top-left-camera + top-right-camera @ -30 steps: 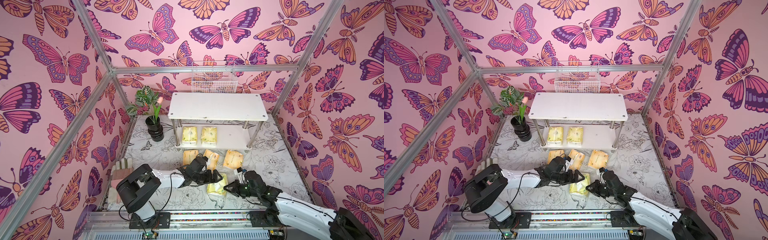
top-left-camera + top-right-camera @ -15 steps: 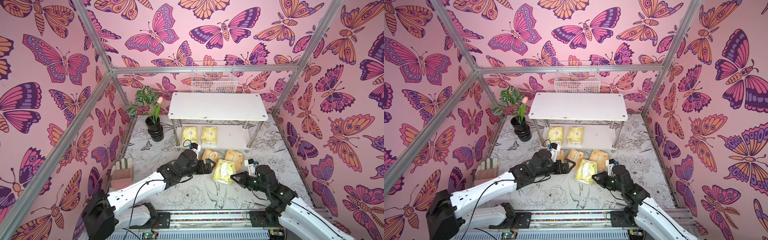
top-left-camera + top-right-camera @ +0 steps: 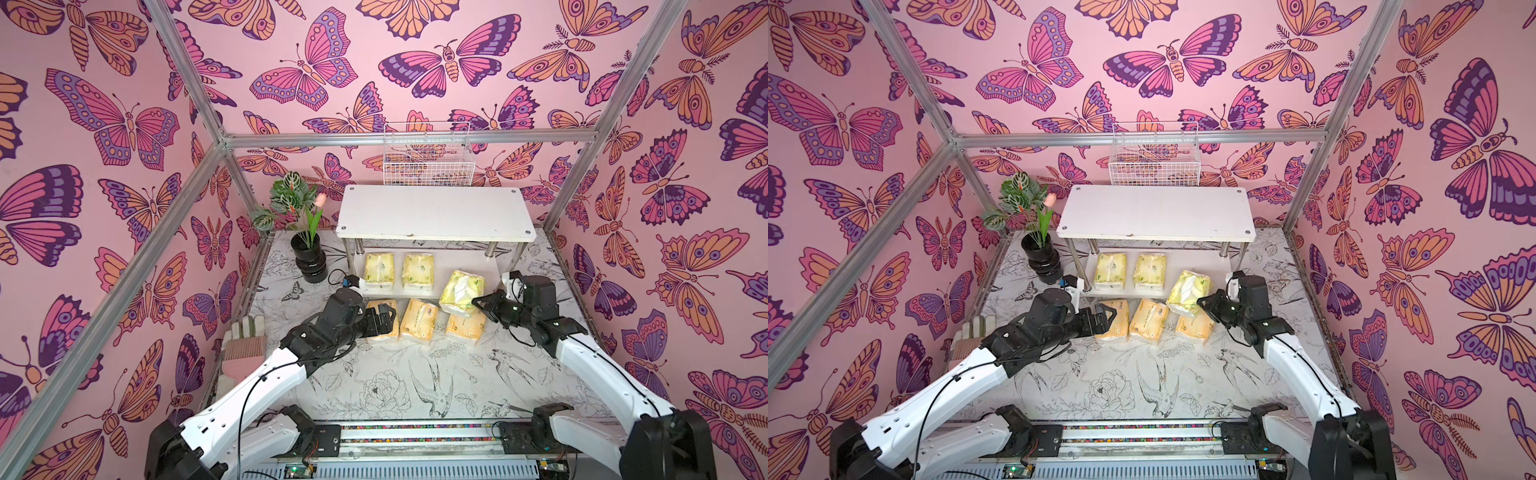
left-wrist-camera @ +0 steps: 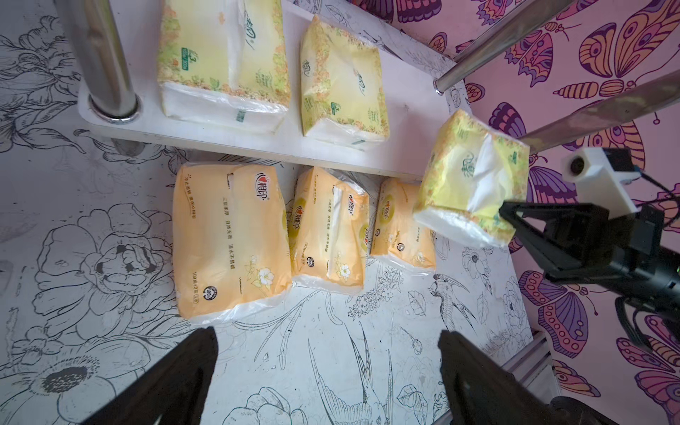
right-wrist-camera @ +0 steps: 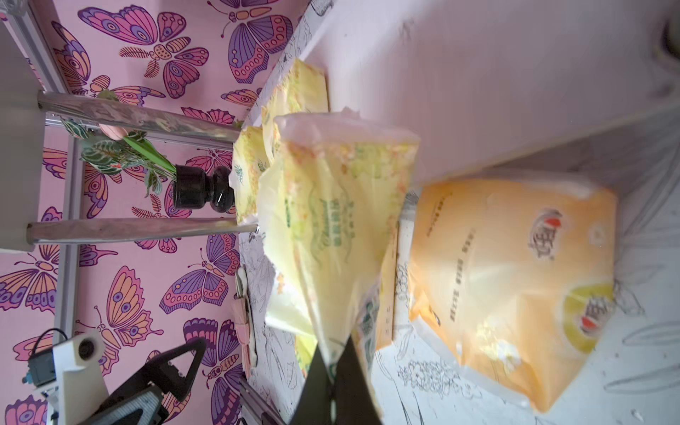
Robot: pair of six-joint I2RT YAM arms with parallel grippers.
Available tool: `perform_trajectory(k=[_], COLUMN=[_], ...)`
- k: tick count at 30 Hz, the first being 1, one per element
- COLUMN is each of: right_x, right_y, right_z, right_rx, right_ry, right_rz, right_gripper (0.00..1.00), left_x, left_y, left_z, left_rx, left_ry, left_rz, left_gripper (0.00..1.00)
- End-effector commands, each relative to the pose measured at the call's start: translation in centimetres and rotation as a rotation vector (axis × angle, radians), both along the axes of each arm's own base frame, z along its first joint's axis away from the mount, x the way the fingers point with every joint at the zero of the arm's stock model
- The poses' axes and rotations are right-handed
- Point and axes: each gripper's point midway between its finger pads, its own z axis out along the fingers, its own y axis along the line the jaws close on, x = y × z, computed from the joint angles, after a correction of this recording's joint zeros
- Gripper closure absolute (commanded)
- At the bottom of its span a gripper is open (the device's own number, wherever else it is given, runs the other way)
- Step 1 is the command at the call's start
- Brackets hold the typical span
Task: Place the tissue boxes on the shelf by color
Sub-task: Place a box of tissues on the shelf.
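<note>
The yellow-green box is hanging tilted above an orange box, short of the shelf's lower level (image 4: 257, 147), so the robot should move the yellow-green box about 9 cm outward and about 4 cm down before its right gripper lets go of it.
The white shelf (image 3: 434, 212) holds two pale yellow-green tissue boxes (image 3: 378, 270) (image 3: 417, 272) side by side on its lower tier (image 4: 257, 147). My right gripper (image 3: 478, 301) is shut on the plastic wrap of a third pale yellow-green box (image 3: 461, 291), which hangs tilted in the air at the lower tier's right end. The pinch shows in the right wrist view (image 5: 333, 368). Three orange tissue boxes (image 4: 228, 239) (image 4: 327, 228) (image 4: 397, 220) lie on the floor along the shelf's front. My left gripper (image 3: 384, 318) hovers open over the leftmost orange box, with nothing between its fingers (image 4: 198, 368).
A potted plant (image 3: 305, 249) in a black vase stands left of the shelf. A white wire basket (image 3: 428, 160) hangs on the back wall above it. A work glove (image 3: 245, 345) lies at the floor's left edge. Metal frame posts border the floor.
My right gripper has carried the pale yellow-green box from the front of the floor up and back to the shelf's lower tier. My left gripper has moved from that box to the leftmost orange one.
</note>
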Motion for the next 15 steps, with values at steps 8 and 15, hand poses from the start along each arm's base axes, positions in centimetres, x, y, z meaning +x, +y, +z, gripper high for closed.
perform_trajectory(k=[8,15], right_x=[6.2,8.1], right_y=[-0.1,-0.6], right_z=[-0.9,-2.7], right_rx=[-0.046,-0.044], right_ry=[-0.035,-0.018], right_rz=[0.011,-0.054], right_gripper=[1.00,1.00], left_x=[-1.5,-1.8], left_y=[1.8,2.0], left_z=[-1.9,-2.3], left_rx=[0.050,0.044], left_ry=[0.035,0.045], left_rz=[0.004,0.009], left_gripper=[0.00,0.00])
